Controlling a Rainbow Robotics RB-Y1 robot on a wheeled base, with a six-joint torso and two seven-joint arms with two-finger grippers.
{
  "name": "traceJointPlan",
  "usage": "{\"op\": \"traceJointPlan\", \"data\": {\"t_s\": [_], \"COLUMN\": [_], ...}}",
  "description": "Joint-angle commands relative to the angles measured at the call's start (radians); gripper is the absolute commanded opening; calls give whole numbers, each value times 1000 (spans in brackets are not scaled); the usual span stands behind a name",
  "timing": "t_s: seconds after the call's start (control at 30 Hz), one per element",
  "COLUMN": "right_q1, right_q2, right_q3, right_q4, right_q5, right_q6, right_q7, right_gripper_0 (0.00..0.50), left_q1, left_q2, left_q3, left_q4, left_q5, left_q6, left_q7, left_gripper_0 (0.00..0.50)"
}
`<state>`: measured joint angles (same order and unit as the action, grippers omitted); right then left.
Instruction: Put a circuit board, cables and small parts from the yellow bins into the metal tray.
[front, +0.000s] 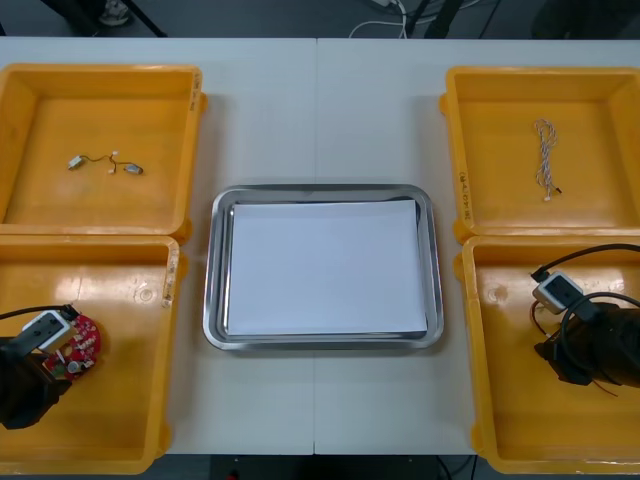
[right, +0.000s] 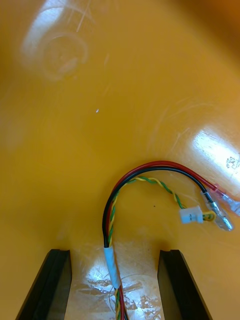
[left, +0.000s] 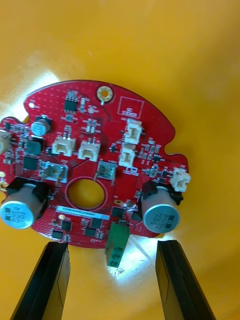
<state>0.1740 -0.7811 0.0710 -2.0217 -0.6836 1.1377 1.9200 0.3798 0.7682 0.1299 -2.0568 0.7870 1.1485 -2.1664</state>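
The left gripper takes hold of the round red board by its narrow green connector (left: 117, 244) next, since the board spreads wider than the open fingers.
A round red circuit board (left: 95, 165) lies on the floor of the near left yellow bin (front: 120, 300). My left gripper (left: 112, 280) is open low over it, the board's green connector (left: 116, 247) between the fingertips. The front view shows this gripper (front: 55, 362) at the board (front: 85, 342). My right gripper (right: 115, 285) is open in the near right yellow bin (front: 510, 400). A red, black and yellow cable (right: 145, 172) runs up between its fingers and curves off to small connectors (right: 210, 210). In the front view the right gripper (front: 562, 352) hangs over that bin.
The metal tray (front: 325, 190), white inside, sits between the bins. The far left bin (front: 40, 110) holds small metal parts on thin wires (front: 105, 163). In the far right bin (front: 600, 110) lies a twisted cable (front: 545, 158).
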Motion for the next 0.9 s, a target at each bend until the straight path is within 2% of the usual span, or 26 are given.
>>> {"op": "traceJointPlan", "data": {"t_s": [0.03,0.2,0.23,0.27,0.3,0.33,0.4,0.43,0.47,0.5,0.57,0.63,0.9], "right_q1": [-13,-13,-13,-13,-13,-13,-13,-13,-13,-13,-13,-14,-33], "right_q2": [-37,-38,-38,-38,-37,-38,-38,-38,-38,-38,-38,-38,-47], "right_q3": [20,26,26,26,26,26,26,26,26,26,26,26,20], "right_q4": [0,17,20,24,26,32,43,51,54,54,54,52,37], "right_q5": [13,12,12,12,10,7,4,1,-2,-1,-4,-4,-4], "right_q6": [-12,-21,-23,-23,-24,-26,-32,-36,-42,-46,-58,-73,-78], "right_q7": [11,11,11,11,11,10,7,4,4,2,4,4,8], "right_gripper_0": [500,400,357,291,249,152,11,0,0,0,0,0,0], "left_q1": [19,17,16,14,13,11,7,4,4,4,1,-2,-10], "left_q2": [37,39,39,37,39,39,39,37,37,39,37,37,39], "left_q3": [-19,-21,-21,-21,-22,-22,-24,-24,-24,-24,-24,-24,-24], "left_q4": [3,4,7,12,14,21,27,30,30,30,29,29,30], "left_q5": [-11,-14,-14,-12,-14,-12,-12,-12,-14,-14,-14,-12,-5], "left_q6": [-16,-16,-16,-16,-16,-16,-20,-21,-21,-21,-20,-20,-20], "left_q7": [-113,-113,-113,-113,-113,-115,-116,-118,-119,-119,-119,-119,-118], "left_gripper_0": [500,500,500,500,500,500,494,446,360,308,87,4,1]}}
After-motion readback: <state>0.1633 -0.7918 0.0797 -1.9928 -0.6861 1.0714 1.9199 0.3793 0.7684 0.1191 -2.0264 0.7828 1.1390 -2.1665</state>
